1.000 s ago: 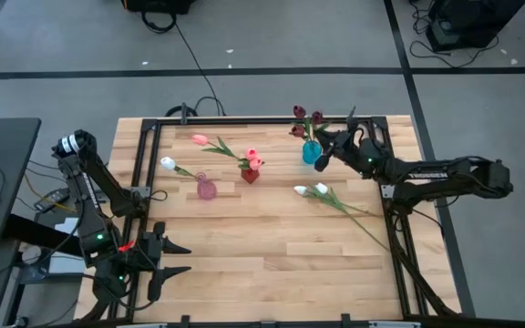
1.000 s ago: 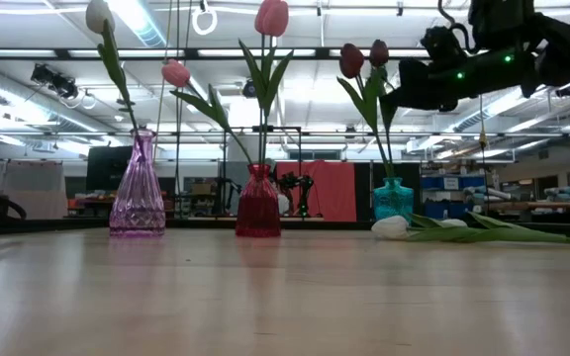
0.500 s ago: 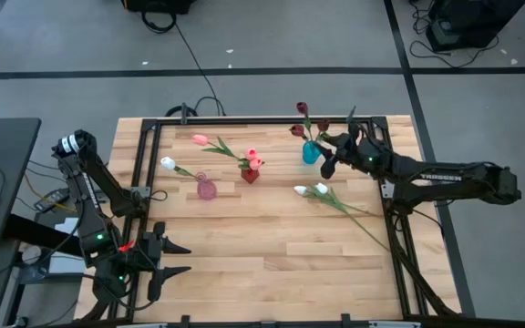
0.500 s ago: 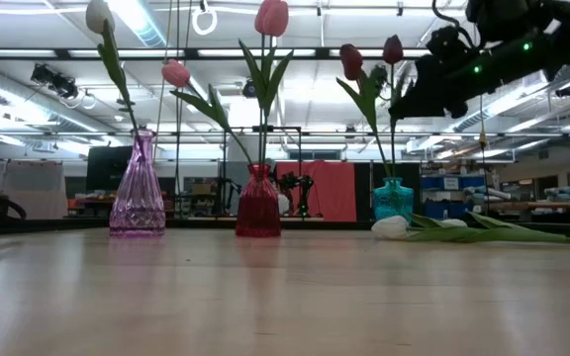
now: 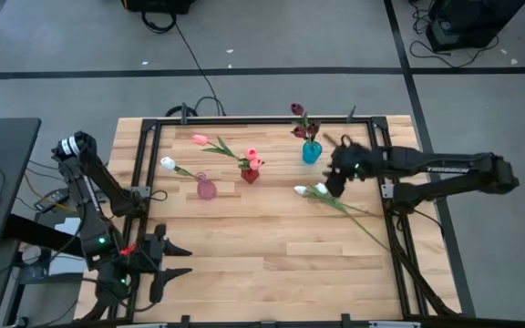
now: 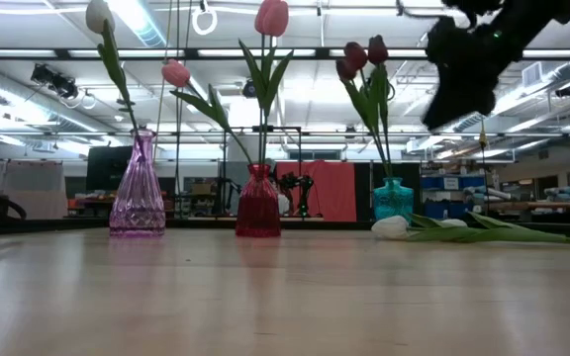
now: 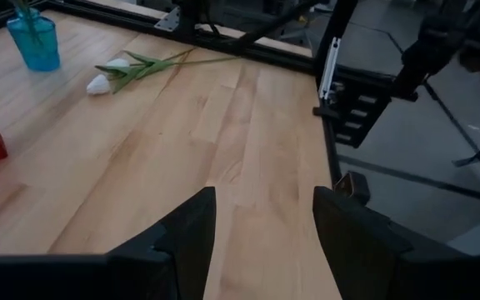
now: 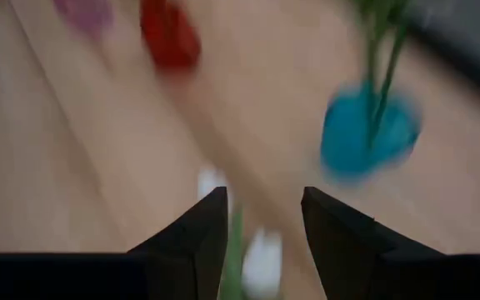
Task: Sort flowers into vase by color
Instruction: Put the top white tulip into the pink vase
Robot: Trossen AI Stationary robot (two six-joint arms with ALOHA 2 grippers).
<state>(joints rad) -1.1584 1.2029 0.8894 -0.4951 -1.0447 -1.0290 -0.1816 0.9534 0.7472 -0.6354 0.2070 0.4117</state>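
The white tulip has a leaf-wrapped stem (image 5: 337, 204), and my right gripper will grab the flower by it next, to set it in the purple vase (image 5: 206, 189).
Three small vases stand in a row at the table's far side. The teal vase (image 5: 311, 152) holds dark maroon tulips (image 6: 360, 57), the red vase (image 5: 249, 174) pink tulips (image 6: 271, 17), and the purple vase (image 5: 206, 189) a white tulip (image 5: 169, 164). Two white tulips (image 5: 312, 189) lie flat on the table, their stems running toward the near right. My right gripper (image 5: 333, 186) hangs open above their heads (image 8: 263, 260), touching nothing. My left gripper (image 5: 168, 260) waits open at the near left corner.
A black metal frame (image 5: 144, 164) runs around the wooden tabletop, with a post (image 7: 333, 62) at its right edge. Bare wood (image 5: 272, 246) covers the near half. One pink tulip (image 5: 200, 140) leans far out of the red vase toward the left.
My right gripper has drawn away from the teal vase toward the table's near edge and now hangs over the lying white tulips. The maroon tulip that stood beside its fingers has stayed behind in the teal vase, leaning in with the others.
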